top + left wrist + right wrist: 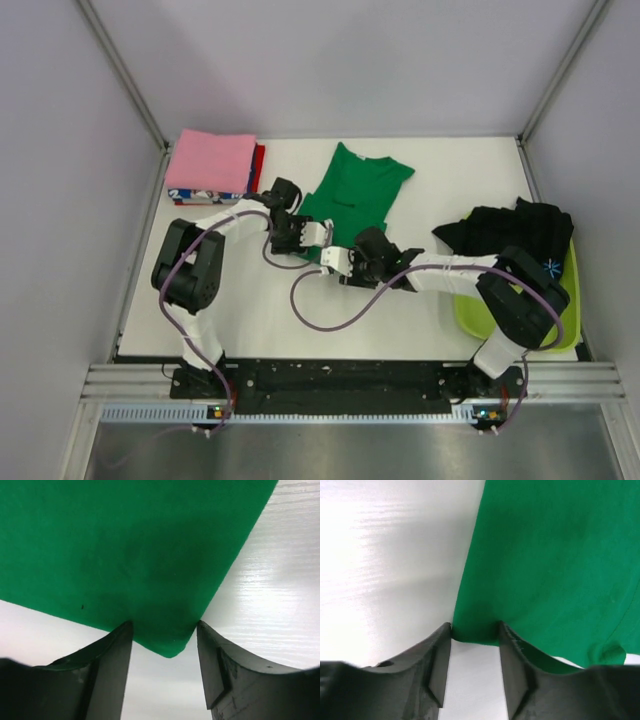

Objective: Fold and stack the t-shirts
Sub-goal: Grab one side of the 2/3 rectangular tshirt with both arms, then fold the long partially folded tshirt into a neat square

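My left gripper needs to close on the green t-shirt now, because its fingers reach down to the table on either side of the t-shirt hem's corner (167,646).
A bright green t-shirt (352,190) lies flat on the white table, neck toward the back. My left gripper (312,235) is at its near hem. In the left wrist view, the left gripper (165,626) stands open with a green corner (167,642) lying between its fingertips (112,655). My right gripper (333,262) is just beside it. The right wrist view shows the right gripper (475,628) open too, its fingertips (512,650) either side of the hem's other corner (475,630). A black t-shirt (510,230) is heaped in the tub. A folded pink t-shirt (210,162) tops a stack at back left.
The lime-green plastic tub (565,310) stands at the right edge, beside my right arm. Under the pink tee lie a red one (260,165) and a blue-white printed one (205,195). Purple cables (320,315) loop over the table in front of the shirt.
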